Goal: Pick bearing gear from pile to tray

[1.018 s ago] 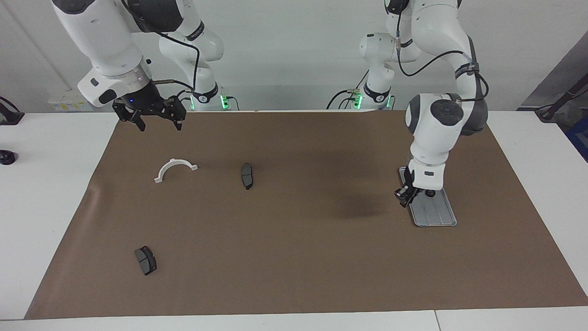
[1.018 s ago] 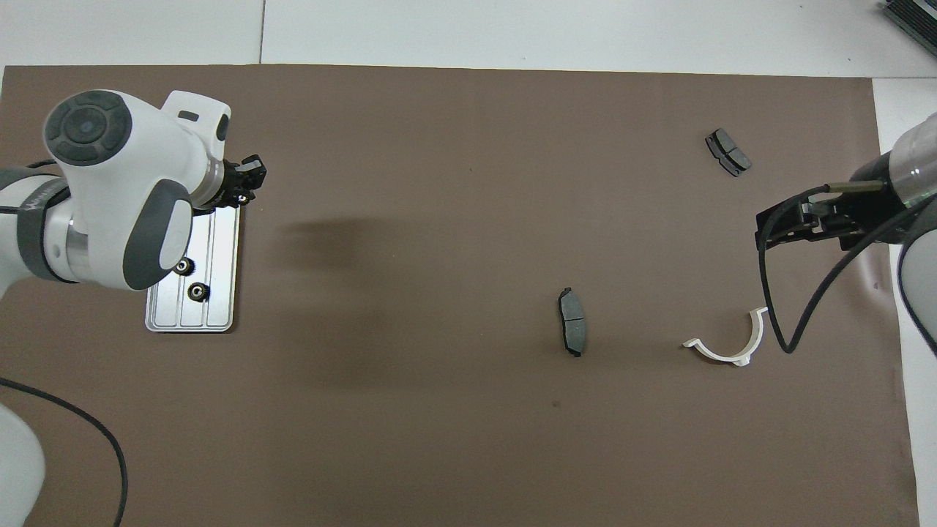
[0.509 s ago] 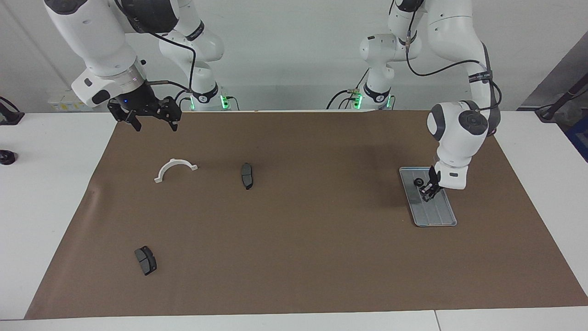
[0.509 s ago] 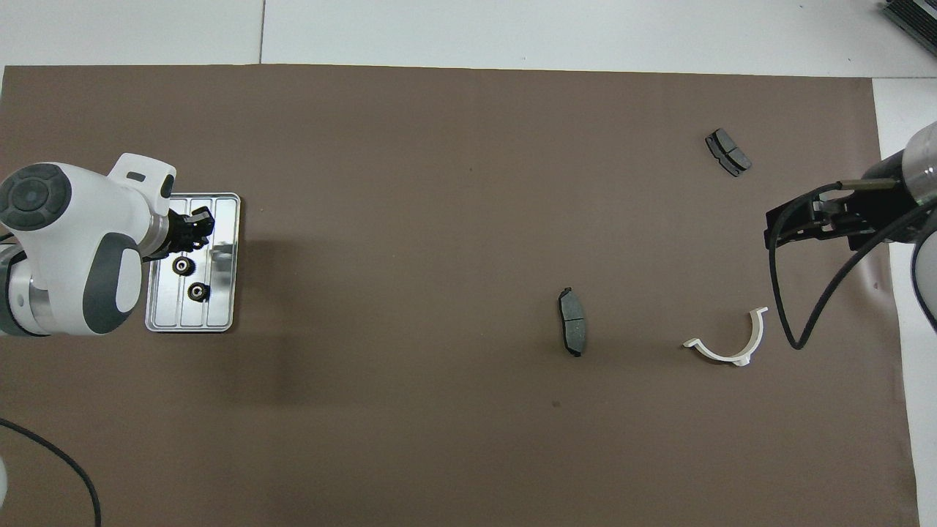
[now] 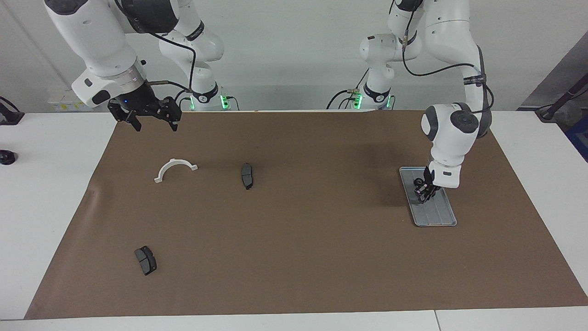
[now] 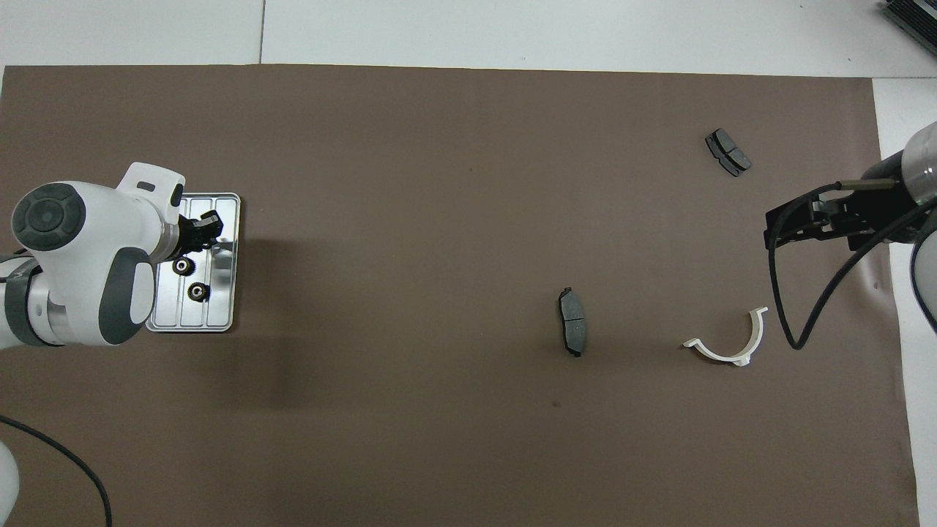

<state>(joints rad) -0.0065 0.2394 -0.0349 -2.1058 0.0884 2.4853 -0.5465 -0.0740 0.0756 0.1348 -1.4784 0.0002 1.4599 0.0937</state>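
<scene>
My left gripper's fingers hold the gear low over the silver tray (image 5: 436,214), so it is time to release the gear now.
The silver tray (image 5: 436,214) (image 6: 223,296) lies toward the left arm's end of the brown mat. Two black bearing gears (image 6: 183,267) (image 6: 196,291) rest in it, and one gear (image 5: 418,182) shows in the facing view. My left gripper (image 5: 423,195) (image 6: 208,228) hangs low over the tray's middle, shut, with a small dark gear pinched at its tips. The pile is a white half-ring bracket (image 5: 174,168) (image 6: 728,344) and two dark pads (image 5: 247,175) (image 5: 145,260). My right gripper (image 5: 155,124) (image 6: 805,223) waits open and raised, over the mat's edge near its base.
The pads (image 6: 572,322) (image 6: 728,152) and the bracket lie scattered toward the right arm's end of the mat. A black cable (image 6: 779,307) droops from the right wrist beside the bracket. White tabletop borders the mat.
My left gripper swung in from beside the tray's farther corner to over the tray and stayed shut. The right gripper shifted slightly toward its base, then held still.
</scene>
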